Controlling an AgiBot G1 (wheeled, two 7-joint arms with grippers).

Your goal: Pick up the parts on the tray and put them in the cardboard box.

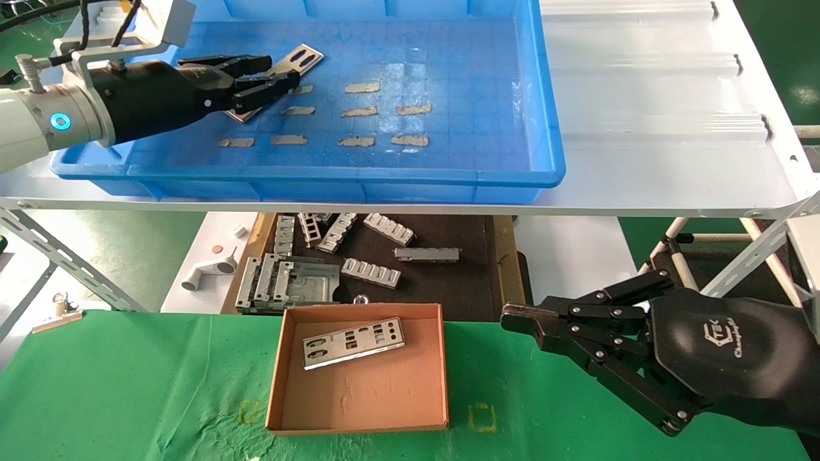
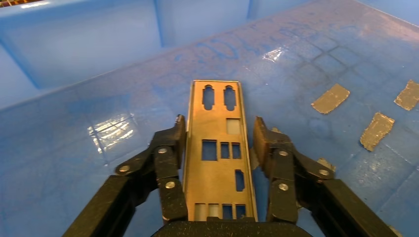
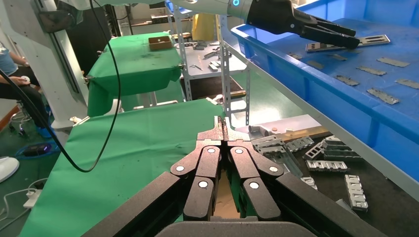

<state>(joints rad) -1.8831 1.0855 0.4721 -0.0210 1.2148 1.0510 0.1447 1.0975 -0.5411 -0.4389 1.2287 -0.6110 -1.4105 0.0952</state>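
The robot needs to put the silver punched part in the cardboard box, so its left gripper should next grab the part by its long edges.
One silver part [image 1: 302,58] [image 2: 217,133], punched with cutouts, lies in the far left of the blue tray [image 1: 320,174] [image 2: 99,59]. My left gripper [image 1: 282,72] [image 2: 219,123] is open, its fingers [image 2: 170,148] on either side of this plate's long edges. One finger sits against an edge and the other stands slightly off it. A second part [image 1: 353,342] lies flat in the cardboard box [image 1: 359,310] on the green cloth. My right gripper [image 1: 512,315] [image 3: 222,121] is shut and empty, parked low to the right of the box.
Tan tape strips [image 1: 359,112] dot the tray floor. Below the white shelf [image 1: 640,96], a dark mat [image 1: 461,282] holds grey ribbed brackets [image 1: 371,272]. Green cloth [image 1: 128,384] covers the near table. Shelf legs [image 1: 64,262] slant down on both sides.
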